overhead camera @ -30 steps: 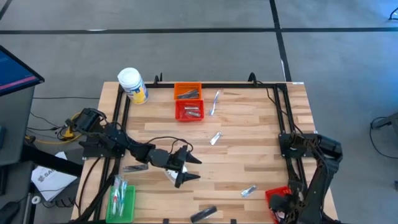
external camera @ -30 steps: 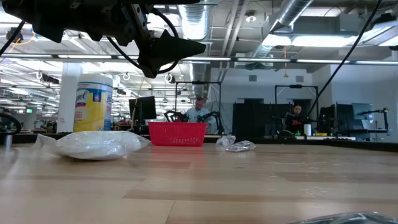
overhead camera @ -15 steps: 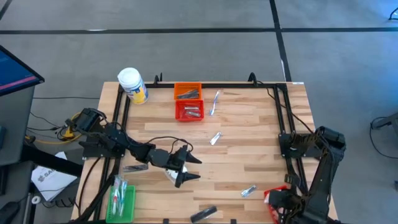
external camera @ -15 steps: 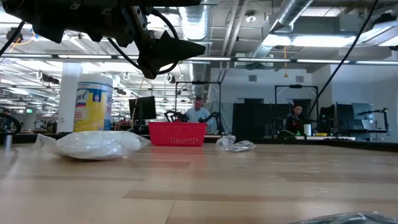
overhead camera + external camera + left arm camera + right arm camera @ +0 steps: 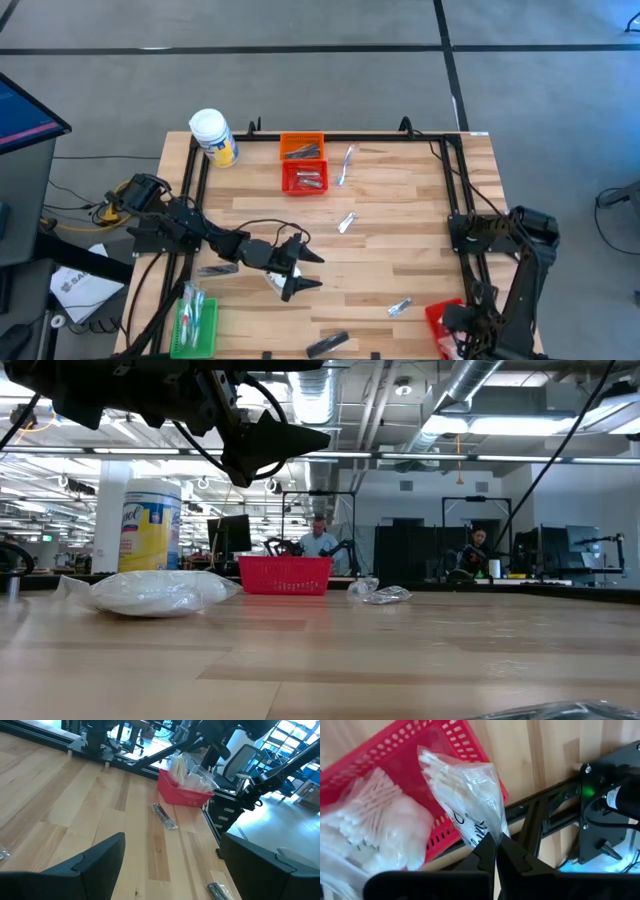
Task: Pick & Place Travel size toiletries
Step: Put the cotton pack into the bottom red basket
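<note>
The clear packet crosses the red basket's rim (image 5: 441, 836) with its pinched end (image 5: 495, 831) outside, so my right gripper moves it farther in before letting go.
My right gripper (image 5: 496, 851) is over the near right corner of the table (image 5: 455, 325). It is shut on a clear packet of cotton swabs (image 5: 462, 785), which reaches into a red basket (image 5: 385, 757) with more swab packets inside. My left gripper (image 5: 297, 270) hangs open above a white packet (image 5: 272, 283) lying flat on the table's left half; it shows high in the low view too (image 5: 290, 438). Foil sachets (image 5: 347, 222) (image 5: 400, 306), a dark tube (image 5: 327, 343) and clear sticks (image 5: 345, 165) lie loose on the wood. My right gripper pinches the clear packet by its near end (image 5: 489, 831) between its two fingertips, coming steeply from above. The packet's far end, with the swab heads (image 5: 432, 762), lies over the red basket's rim and contents.
An orange basket (image 5: 302, 148) and a red one (image 5: 305, 178) stand at the far middle, and a green basket (image 5: 195, 322) at the near left. A white jar with a yellow label (image 5: 213, 137) sits at the far left corner. Black frame rails (image 5: 455, 190) run along the table's sides.
My right arm has shifted a little over the near right corner, its elbow swinging toward the table's right edge. Its gripper stays shut above the red basket.
</note>
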Tool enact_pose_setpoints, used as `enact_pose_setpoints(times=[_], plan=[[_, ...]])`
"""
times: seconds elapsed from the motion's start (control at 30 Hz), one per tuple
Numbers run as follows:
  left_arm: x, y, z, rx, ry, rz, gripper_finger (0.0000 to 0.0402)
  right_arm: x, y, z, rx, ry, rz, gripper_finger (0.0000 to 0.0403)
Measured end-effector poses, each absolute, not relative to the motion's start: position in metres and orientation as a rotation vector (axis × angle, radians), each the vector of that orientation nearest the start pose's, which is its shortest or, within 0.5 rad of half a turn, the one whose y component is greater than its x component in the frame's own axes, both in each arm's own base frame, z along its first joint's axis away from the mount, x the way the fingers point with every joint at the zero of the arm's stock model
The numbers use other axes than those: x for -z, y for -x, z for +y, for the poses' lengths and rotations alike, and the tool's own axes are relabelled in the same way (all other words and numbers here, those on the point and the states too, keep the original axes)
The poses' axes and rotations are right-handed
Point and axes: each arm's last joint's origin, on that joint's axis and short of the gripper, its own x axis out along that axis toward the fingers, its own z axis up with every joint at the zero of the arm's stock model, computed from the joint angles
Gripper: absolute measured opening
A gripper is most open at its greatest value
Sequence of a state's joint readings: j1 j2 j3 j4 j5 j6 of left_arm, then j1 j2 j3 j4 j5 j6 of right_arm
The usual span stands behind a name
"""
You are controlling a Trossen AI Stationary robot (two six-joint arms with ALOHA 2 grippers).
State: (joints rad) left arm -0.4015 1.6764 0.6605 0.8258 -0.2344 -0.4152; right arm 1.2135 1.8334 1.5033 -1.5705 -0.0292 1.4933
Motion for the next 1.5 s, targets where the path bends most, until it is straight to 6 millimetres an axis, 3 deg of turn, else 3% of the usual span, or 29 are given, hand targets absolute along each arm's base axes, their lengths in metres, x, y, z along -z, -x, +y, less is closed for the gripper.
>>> enact_pose_setpoints(times=[0.8, 0.93, 1.3, 1.5], plan=[[-0.171, -0.300, -0.119, 0.123, 0.355, 0.211, 0.0319, -0.238, -0.110, 0.309, 0.436, -0.224, 1.588, 0.0002], [-0.171, -0.300, -0.119, 0.123, 0.355, 0.211, 0.0319, -0.238, -0.105, 0.309, 0.480, -0.245, 1.578, 0.0025], [-0.171, -0.300, -0.119, 0.123, 0.355, 0.211, 0.0319, -0.239, -0.099, 0.306, 0.500, -0.184, 1.585, 0.0135], [-0.171, -0.300, -0.119, 0.123, 0.355, 0.211, 0.0319, -0.241, -0.105, 0.294, 0.536, -0.077, 1.605, 0.0140]])
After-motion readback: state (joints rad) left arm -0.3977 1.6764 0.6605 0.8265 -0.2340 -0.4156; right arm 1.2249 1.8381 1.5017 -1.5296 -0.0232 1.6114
